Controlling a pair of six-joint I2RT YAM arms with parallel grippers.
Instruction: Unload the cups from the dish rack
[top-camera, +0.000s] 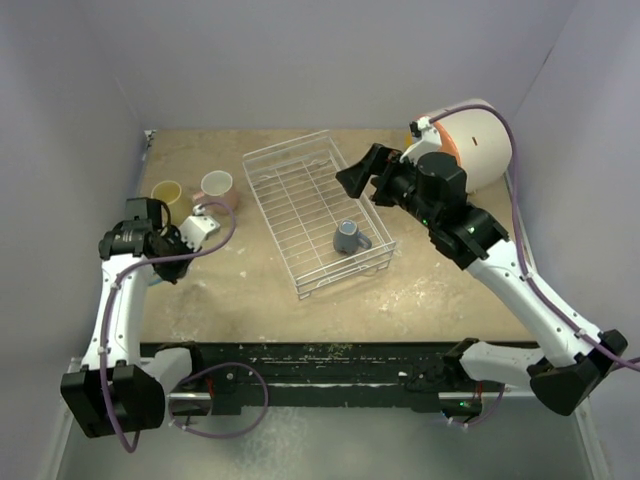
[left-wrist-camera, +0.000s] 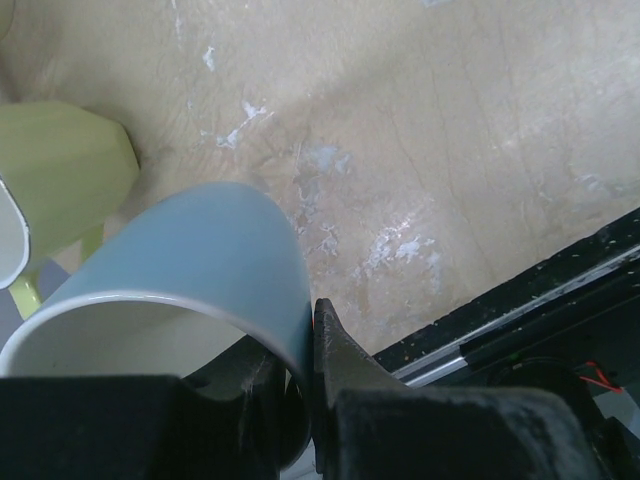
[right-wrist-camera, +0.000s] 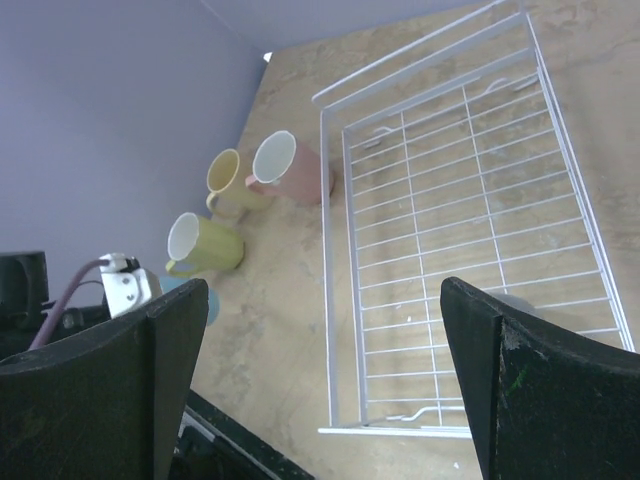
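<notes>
My left gripper should keep holding the light blue mug (left-wrist-camera: 190, 260), lower it about 7 cm and move it about 6 cm to the left before letting go. For now the mug hangs beside the standing lime green mug and would fall if released.
The wire dish rack (top-camera: 318, 215) sits mid-table and holds one grey-blue mug (top-camera: 348, 238) near its front right corner. The cream-yellow mug (top-camera: 166, 192) and the pink mug (top-camera: 216, 187) stand on the table at the back left. My left gripper (left-wrist-camera: 305, 320) is shut on the rim wall of the light blue mug (left-wrist-camera: 190, 260), low over the table beside the lime green mug (left-wrist-camera: 60, 175). My right gripper (top-camera: 355, 178) is open and empty above the rack's far right side. The right wrist view shows the rack (right-wrist-camera: 450, 200) and the lime green mug (right-wrist-camera: 205, 243).
A round cream-and-orange drawer unit (top-camera: 480, 145) stands at the back right behind my right arm. Grey walls close in the table on the left, back and right. A black rail (top-camera: 300, 355) runs along the near edge.
</notes>
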